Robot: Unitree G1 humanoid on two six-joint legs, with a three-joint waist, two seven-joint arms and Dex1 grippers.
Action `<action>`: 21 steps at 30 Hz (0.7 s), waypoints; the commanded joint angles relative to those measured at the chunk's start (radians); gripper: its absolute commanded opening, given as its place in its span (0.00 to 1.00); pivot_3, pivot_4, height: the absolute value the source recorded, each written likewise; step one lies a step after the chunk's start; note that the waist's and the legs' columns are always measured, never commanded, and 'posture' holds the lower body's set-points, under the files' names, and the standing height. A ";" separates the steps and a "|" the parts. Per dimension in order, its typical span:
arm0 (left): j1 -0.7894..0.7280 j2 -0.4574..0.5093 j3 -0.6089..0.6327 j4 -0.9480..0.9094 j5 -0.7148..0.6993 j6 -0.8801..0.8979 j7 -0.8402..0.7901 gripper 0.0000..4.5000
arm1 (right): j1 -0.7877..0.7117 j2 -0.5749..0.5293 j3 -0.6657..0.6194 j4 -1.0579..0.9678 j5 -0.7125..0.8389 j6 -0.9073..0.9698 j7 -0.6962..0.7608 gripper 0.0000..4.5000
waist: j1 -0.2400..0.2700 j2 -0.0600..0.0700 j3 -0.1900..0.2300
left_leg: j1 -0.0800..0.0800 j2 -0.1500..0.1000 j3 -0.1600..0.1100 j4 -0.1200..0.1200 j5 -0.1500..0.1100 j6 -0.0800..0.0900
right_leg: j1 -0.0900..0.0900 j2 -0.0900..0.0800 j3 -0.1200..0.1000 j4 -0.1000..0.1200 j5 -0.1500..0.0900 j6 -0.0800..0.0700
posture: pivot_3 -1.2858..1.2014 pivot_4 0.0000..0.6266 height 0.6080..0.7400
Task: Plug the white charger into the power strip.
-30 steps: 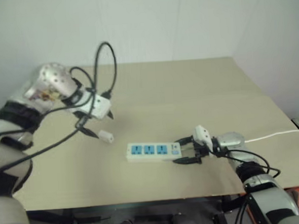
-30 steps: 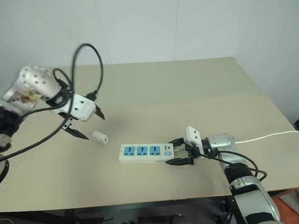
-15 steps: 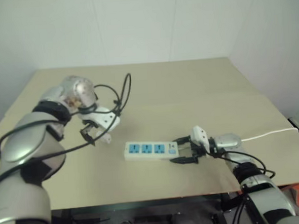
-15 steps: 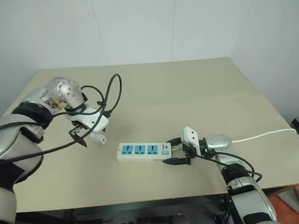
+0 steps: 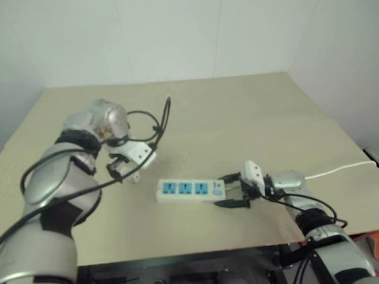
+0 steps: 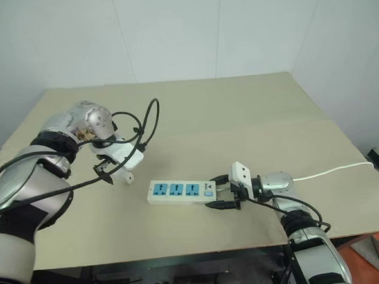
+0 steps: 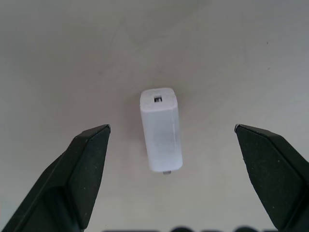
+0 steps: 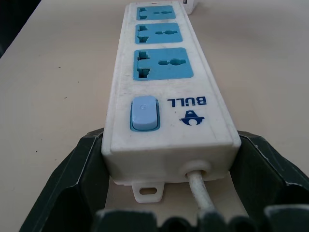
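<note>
The left gripper takes hold of the white charger by its two long sides next, to plug it into the power strip [image 5: 190, 190].
The white charger [image 7: 161, 129] lies flat on the tan table, a short way left of the power strip [image 6: 179, 191]. My left gripper [image 7: 172, 127] points straight down over it, open, one black finger [image 7: 87, 164] on each side with wide gaps and no contact. The strip is a long white bar with three blue sockets [image 8: 163, 63] and a blue switch. My right gripper [image 6: 217, 192] is shut on the strip's cord end, one finger [image 8: 82, 169] pressed against each long side.
The strip's thin white cord [image 6: 333, 170] runs right, off the table's [image 6: 239, 113] edge. A black cable [image 6: 146, 122] loops above my left wrist. A white wall rises behind the table's far edge; the near edge lies just below the strip.
My left gripper has swung in from the left and sunk until its open fingers hover above the charger. The right gripper and the strip have kept still.
</note>
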 commanded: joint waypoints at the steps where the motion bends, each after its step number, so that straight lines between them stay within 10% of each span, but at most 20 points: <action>1: 0.003 -0.006 0.042 0.011 0.048 -0.002 0.017 1.00 | 0.034 -0.009 0.027 -0.002 -0.040 0.011 -0.008 0.76 | -0.002 0.000 0.000 | 0.000 0.000 0.000 0.000 0.000 0.000 | 0.000 0.000 0.000 0.000 0.000 0.000 | 0.52 0.24 1.00; 21: 0.032 -0.096 0.092 0.038 0.246 -0.001 0.131 1.00 | 0.070 -0.010 0.038 -0.048 -0.047 0.033 -0.059 0.76 | -0.005 0.000 0.000 | 0.002 0.000 -0.001 0.000 0.000 0.000 | 0.002 0.000 0.000 0.000 0.000 0.000 | 0.52 0.24 1.00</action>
